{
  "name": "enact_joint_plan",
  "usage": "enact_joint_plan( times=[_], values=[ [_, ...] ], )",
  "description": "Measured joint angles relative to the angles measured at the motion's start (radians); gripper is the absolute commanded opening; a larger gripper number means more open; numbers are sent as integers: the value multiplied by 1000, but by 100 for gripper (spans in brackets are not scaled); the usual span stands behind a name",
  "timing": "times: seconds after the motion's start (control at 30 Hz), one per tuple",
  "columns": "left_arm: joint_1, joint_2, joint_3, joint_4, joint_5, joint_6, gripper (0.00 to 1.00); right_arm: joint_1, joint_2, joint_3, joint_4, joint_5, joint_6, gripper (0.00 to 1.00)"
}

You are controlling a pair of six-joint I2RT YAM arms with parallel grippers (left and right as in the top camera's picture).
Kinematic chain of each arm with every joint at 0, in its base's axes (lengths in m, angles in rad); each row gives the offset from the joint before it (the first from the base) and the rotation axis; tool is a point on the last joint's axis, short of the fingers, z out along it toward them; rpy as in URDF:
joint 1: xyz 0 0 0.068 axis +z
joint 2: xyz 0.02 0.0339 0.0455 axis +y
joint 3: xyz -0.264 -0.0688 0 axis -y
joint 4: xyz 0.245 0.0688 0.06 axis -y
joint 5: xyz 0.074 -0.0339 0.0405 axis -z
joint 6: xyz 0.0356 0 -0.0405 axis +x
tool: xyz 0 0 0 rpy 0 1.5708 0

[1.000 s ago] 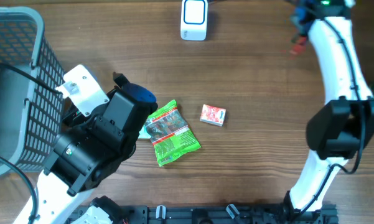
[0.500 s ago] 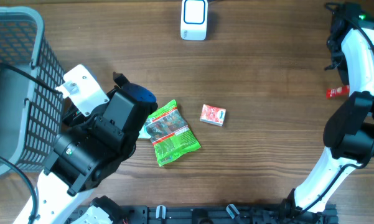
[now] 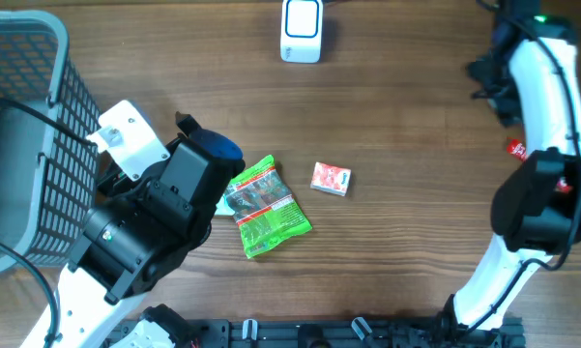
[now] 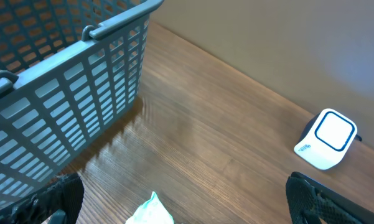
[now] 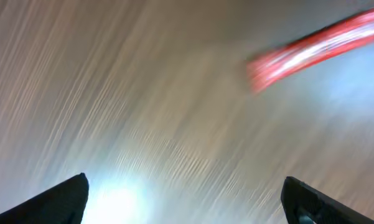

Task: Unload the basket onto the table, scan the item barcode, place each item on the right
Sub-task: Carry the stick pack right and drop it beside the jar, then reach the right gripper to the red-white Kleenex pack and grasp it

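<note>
My right gripper should next grab the small red box by its edge facing the green packet (image 3: 266, 208), so the box's broad sides stay free to scan.
A white barcode scanner (image 3: 302, 29) stands at the table's far edge, also in the left wrist view (image 4: 327, 138). A green packet (image 3: 266, 208) and a small red box (image 3: 331, 179) lie mid-table. My left gripper (image 3: 211, 145) hovers open just left of the packet, and the pale tip (image 4: 150, 213) of a separate light-blue packet shows between its fingers (image 4: 62, 198). A small red item (image 3: 515, 148) lies at the right, partly behind the right arm; it is a red blur (image 5: 317, 48) in the right wrist view. My right gripper (image 3: 486, 82) is open and empty (image 5: 187, 199), above and left of that item.
A grey slatted basket (image 3: 39, 116) fills the left side, its wall close to the left arm (image 4: 68, 93). The right arm's white links (image 3: 541, 97) run down the right edge. Bare wooden tabletop (image 3: 406, 126) lies between scanner, box and right arm.
The right arm swung the small red item from near the scanner side to the right, opened and let it go, then moved back left, ending lower. The left arm stayed still.
</note>
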Motion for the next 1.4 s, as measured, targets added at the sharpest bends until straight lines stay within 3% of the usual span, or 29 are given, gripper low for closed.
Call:
enact_joint_plan(
  times=[0.13,0.33,0.53,0.77,1.0,1.4],
  values=[
    [0,0,0,0,0,0,100,135,0,1,-60,-244,-214,100],
    [0,0,0,0,0,0,100,340,-3,-16,-140,-365,-257,100],
    [0,0,0,0,0,0,100,488,-3,-136,-113,-374,-256,100],
    [0,0,0,0,0,0,100,721,-3,-197,-72,-236,-256,100],
    [0,0,0,0,0,0,100,759,-3,-197,12,-192,-240,93],
    [0,0,0,0,0,0,100,785,95,-197,-2,-128,-166,93]
  ],
)
